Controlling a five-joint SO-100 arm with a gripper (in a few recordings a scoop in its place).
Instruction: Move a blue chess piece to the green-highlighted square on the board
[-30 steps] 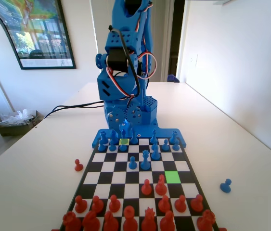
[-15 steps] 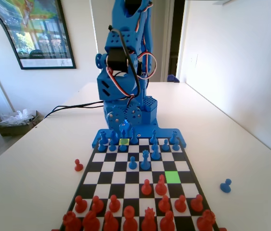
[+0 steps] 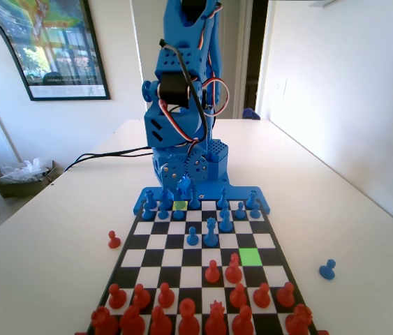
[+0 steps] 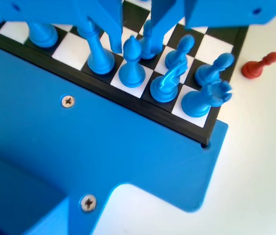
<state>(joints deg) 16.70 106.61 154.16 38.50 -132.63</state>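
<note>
My gripper grabs the blue chess piece's head next, to set the piece on the green-highlighted square (image 3: 250,256).
In the wrist view my gripper (image 4: 137,35) hangs low over the blue pieces' second row, nearly shut, with only a narrow gap. A small blue chess piece (image 4: 148,39) stands between the jaws, close against the right one, with a gap to the left one. In the fixed view my gripper (image 3: 181,185) is down at the board's far end, just behind the paler yellow-green cell (image 3: 179,205). The green-highlighted square (image 3: 250,256) lies nearer the camera on the right, with nothing on it.
Taller blue pieces (image 4: 132,64) crowd the board's edge row below the jaws. Two blue pieces (image 3: 211,232) stand mid-board. Red pieces (image 3: 233,269) border the green square and fill the near rows. Off the board lie a blue pawn (image 3: 327,269) and a red pawn (image 3: 114,239).
The arm's upper links have shifted slightly to the right in the fixed view. The gripper stays low at the far rows, and no piece has moved.
</note>
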